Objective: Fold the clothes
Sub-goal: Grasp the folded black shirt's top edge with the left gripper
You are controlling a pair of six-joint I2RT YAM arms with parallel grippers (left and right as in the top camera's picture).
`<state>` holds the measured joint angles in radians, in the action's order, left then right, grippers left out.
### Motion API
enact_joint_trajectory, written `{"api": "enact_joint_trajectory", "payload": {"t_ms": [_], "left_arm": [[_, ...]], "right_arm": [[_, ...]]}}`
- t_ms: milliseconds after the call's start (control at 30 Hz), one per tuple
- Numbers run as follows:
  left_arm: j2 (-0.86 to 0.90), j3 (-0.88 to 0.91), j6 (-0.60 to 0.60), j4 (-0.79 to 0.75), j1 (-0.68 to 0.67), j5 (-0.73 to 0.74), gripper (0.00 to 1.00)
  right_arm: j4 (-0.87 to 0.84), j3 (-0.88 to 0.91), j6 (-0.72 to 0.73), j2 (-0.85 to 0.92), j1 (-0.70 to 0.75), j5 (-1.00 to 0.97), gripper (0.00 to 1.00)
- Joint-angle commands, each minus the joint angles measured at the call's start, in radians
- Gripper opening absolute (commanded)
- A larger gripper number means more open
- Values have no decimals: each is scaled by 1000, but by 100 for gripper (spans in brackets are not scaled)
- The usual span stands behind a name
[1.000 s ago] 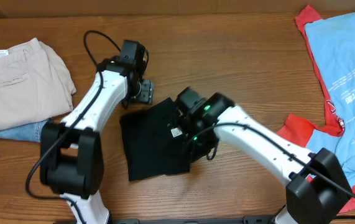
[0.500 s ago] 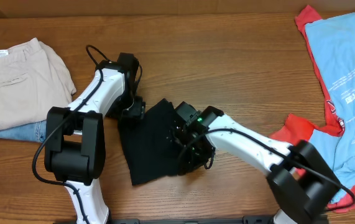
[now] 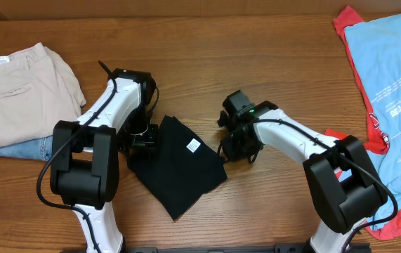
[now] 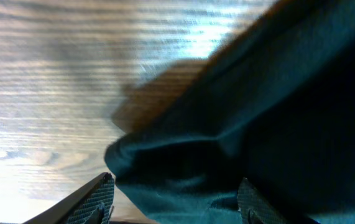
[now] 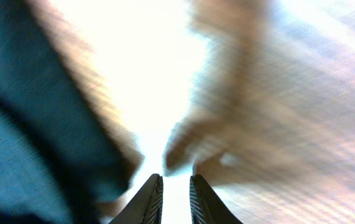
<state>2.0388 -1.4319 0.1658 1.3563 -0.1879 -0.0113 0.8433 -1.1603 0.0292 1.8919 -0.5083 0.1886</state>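
My left gripper should next pick up the black folded garment by its bunched edge (image 3: pixel 138 161) facing the beige trousers (image 3: pixel 28 100), to stack it folded on them.
A black folded garment (image 3: pixel 175 169) with a small white label (image 3: pixel 194 145) lies on the wooden table in the middle of the overhead view. My left gripper (image 3: pixel 135 138) is at its left edge. In the left wrist view its fingers (image 4: pixel 97 198) stand wide apart, with a bunched fold of the dark cloth (image 4: pixel 227 143) between them. My right gripper (image 3: pixel 237 145) is just off the garment's right corner, over bare wood. In the right wrist view its fingertips (image 5: pixel 155 190) are only narrowly apart with nothing between them, and the dark cloth (image 5: pixel 28 124) lies to the left.
Beige trousers (image 3: pixel 17 91) lie on blue jeans (image 3: pixel 33 149) at the far left. A light blue shirt (image 3: pixel 390 77) lies over red garments (image 3: pixel 346 21) at the right edge, with red cloth (image 3: pixel 335 149) reaching towards my right arm.
My right gripper has come off the black garment and moved right, onto bare wood. My left gripper moved down to the garment's left edge. The garment turned and now lies as a slanted rectangle.
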Motion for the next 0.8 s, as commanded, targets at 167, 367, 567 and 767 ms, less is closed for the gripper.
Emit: {"api": "enact_joint_trajectory", "payload": {"t_ms": [167, 367, 567, 767], "left_arm": [[-58, -31, 52, -48, 12, 24, 67], [-179, -105, 31, -172, 40, 19, 92], [-171, -107, -275, -254, 40, 299, 95], [-62, -107, -348, -254, 40, 335, 95]], "right_arm": [[0, -42, -33, -1, 6, -61, 19], [6, -42, -6, -1, 6, -61, 19], [7, -42, 1, -1, 6, -61, 19], [16, -42, 1, -1, 6, -61, 19]]}}
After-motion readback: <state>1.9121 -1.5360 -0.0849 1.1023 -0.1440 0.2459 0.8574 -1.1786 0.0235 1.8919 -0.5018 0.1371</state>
